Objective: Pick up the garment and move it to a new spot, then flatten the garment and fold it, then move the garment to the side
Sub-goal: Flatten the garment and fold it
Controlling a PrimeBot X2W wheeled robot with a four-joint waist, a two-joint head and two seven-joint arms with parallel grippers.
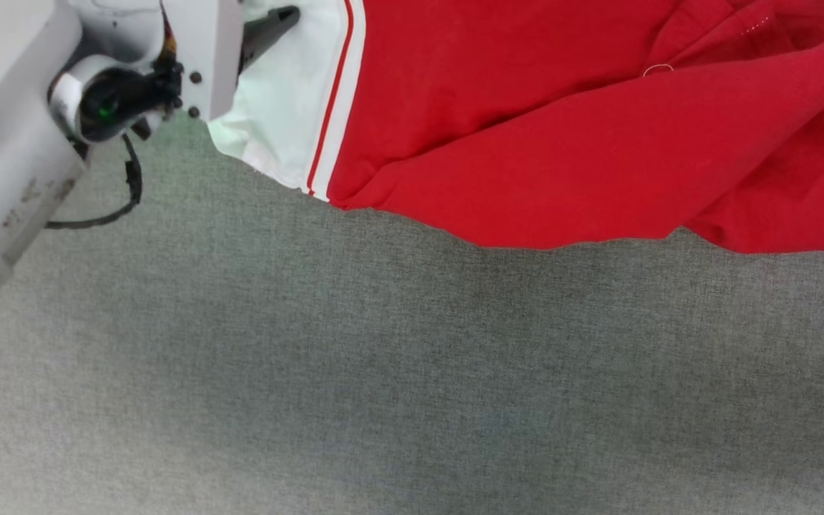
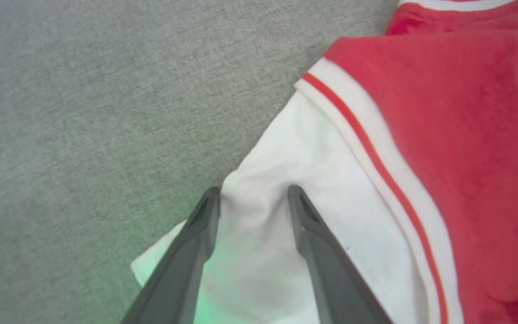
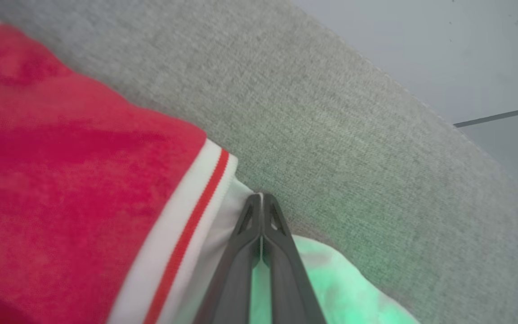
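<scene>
The garment's red body still lies rumpled beside the raised fold of white shoulder fabric [image 2: 255, 199], so my left gripper needs to grab the garment by that fold next.
The garment [image 1: 526, 129], a red jersey with white-and-red striped trim, lies across the far part of the grey surface, a white sleeve [image 1: 276, 107] spread out at the left end. My left gripper [image 2: 252, 193] stands open over that sleeve [image 2: 259, 252], and a raised fold of white cloth sits between its two fingers [image 2: 203, 234]. In the head view one dark finger [image 1: 269, 28] of it shows at the top, over the sleeve. My right gripper [image 3: 261, 196] is shut, tips pressed together at the edge of the other white sleeve [image 3: 223, 225] beside the striped trim [image 3: 187, 234].
The grey fabric surface [image 1: 412, 372] stretches wide and bare in front of the jersey. My pale left forearm [image 1: 4, 143] and its cable fill the upper left corner. In the right wrist view the surface's edge [image 3: 421, 103] borders a pale floor [image 3: 466, 54].
</scene>
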